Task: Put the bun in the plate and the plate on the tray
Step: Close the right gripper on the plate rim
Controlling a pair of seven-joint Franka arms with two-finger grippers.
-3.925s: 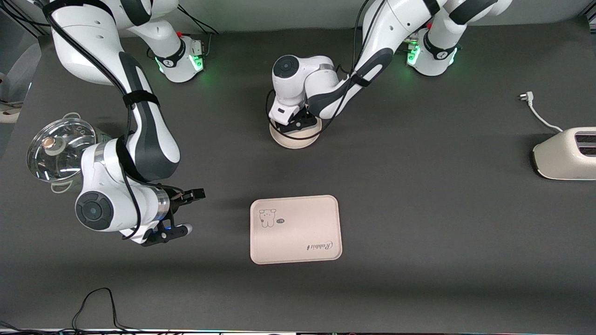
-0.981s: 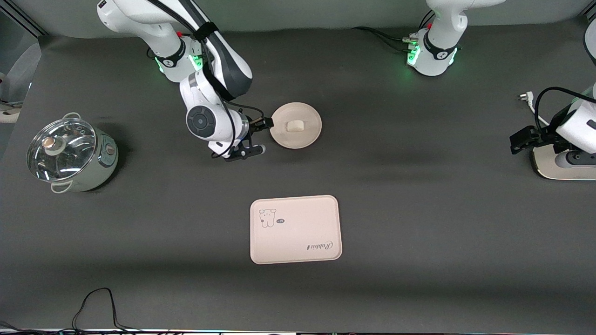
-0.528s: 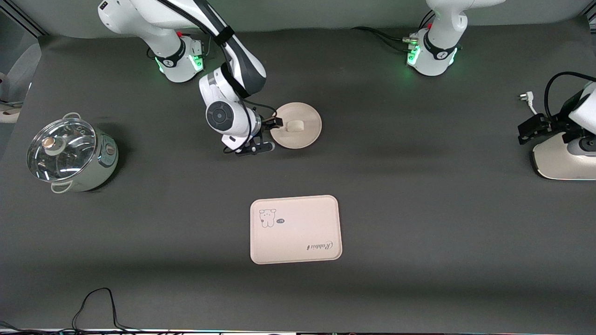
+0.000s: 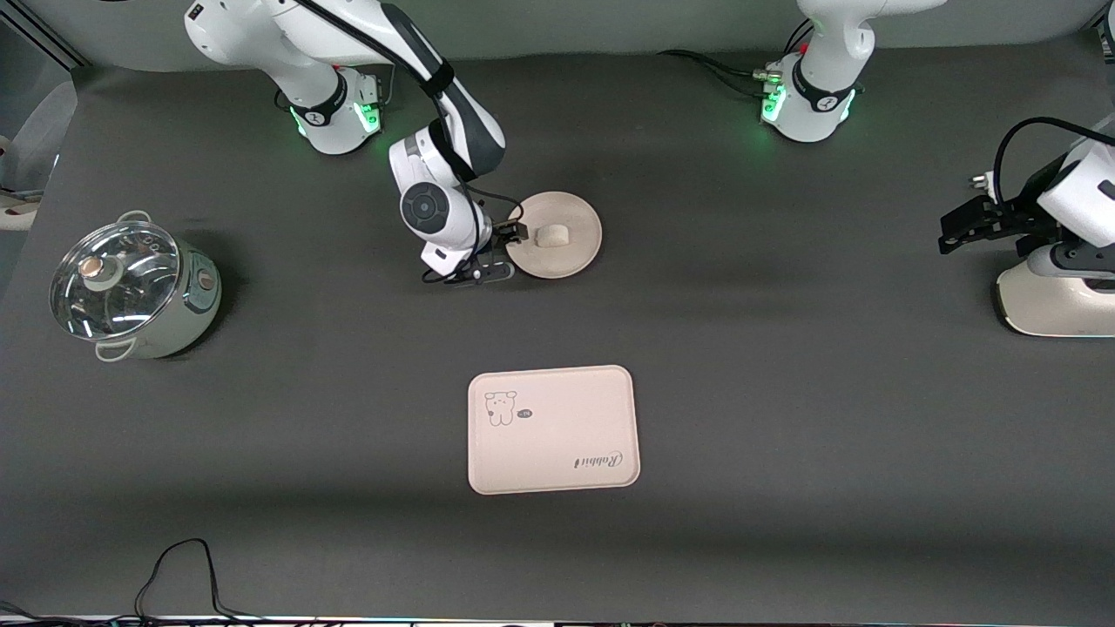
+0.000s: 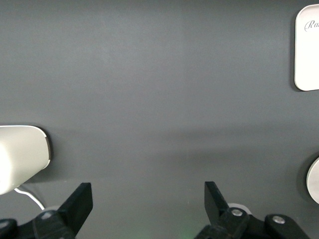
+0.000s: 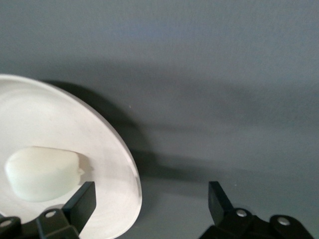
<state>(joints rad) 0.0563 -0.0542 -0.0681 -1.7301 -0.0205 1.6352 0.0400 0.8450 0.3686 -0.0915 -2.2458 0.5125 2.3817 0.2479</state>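
Note:
The right gripper will next set the plate with its bun onto the tray point(image 4: 553, 429), so it will hold the plate by its rim.
The white bun point(image 4: 551, 235) lies in the middle of the round cream plate point(image 4: 579, 248), which sits on the table between the arms' bases. My right gripper point(image 4: 508, 251) is open at the plate's edge toward the right arm's end. In the right wrist view one finger point(image 6: 82, 201) is over the plate point(image 6: 60, 119) beside the bun point(image 6: 42, 172), and the other finger point(image 6: 217, 199) is off the plate. The tray point(image 4: 553, 429) lies empty, nearer the front camera than the plate. My left gripper point(image 4: 958, 228) is open and empty beside the toaster; it also shows in the left wrist view point(image 5: 147, 201).
A pot with a glass lid point(image 4: 131, 287) stands at the right arm's end. A white toaster point(image 4: 1054, 292) with its cord and plug point(image 4: 984, 181) stands at the left arm's end, also in the left wrist view point(image 5: 20, 157). A black cable point(image 4: 183, 566) lies along the front edge.
The left gripper has left the bun on the plate and drawn back to the toaster. The right gripper has come from beside the pot to the plate's edge, now straddling the rim.

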